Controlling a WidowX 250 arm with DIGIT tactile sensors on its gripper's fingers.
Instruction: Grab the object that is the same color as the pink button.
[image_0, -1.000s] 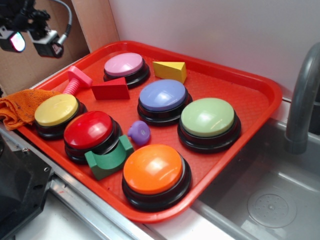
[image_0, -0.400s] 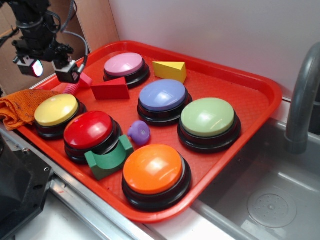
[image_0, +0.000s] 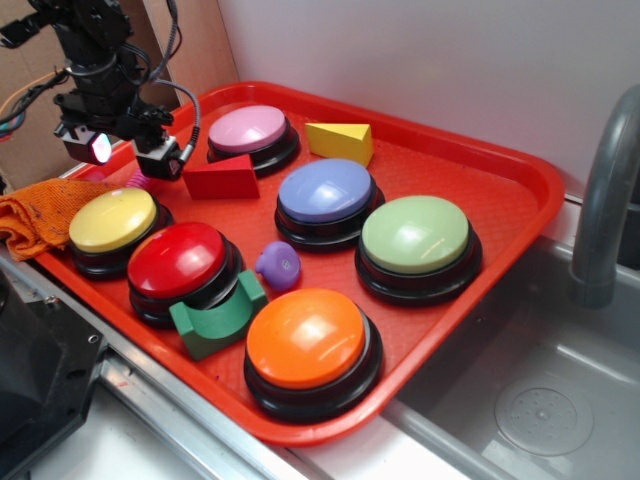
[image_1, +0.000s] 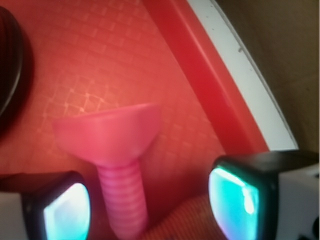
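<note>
The hot-pink toy bolt is the object matching the pink button. My gripper will pick it up next by its threaded body (image_1: 123, 196) to pick it out.
The hot-pink toy bolt (image_1: 120, 165) lies on the red tray (image_1: 100, 60) with its flat head away from me and its threaded shaft between my fingers. In the exterior view only a bit of the bolt (image_0: 137, 181) shows under my gripper (image_0: 125, 155). My gripper (image_1: 150, 205) is open and low over the bolt, one finger on each side of the shaft, nearer the left finger, not touching. The pink button (image_0: 248, 130) with the pale pink top stands at the back of the tray, to the right of my gripper.
A red wedge block (image_0: 221, 180) lies right of my gripper. A yellow button (image_0: 112, 220) and a red button (image_0: 178, 260) stand in front of it. An orange cloth (image_0: 40, 212) hangs over the tray's left rim (image_0: 60, 262). Lavender-blue, green and orange buttons fill the middle.
My gripper has come down and to the right, from above the tray's left corner to low over the pink bolt, which it now mostly hides in the exterior view.
</note>
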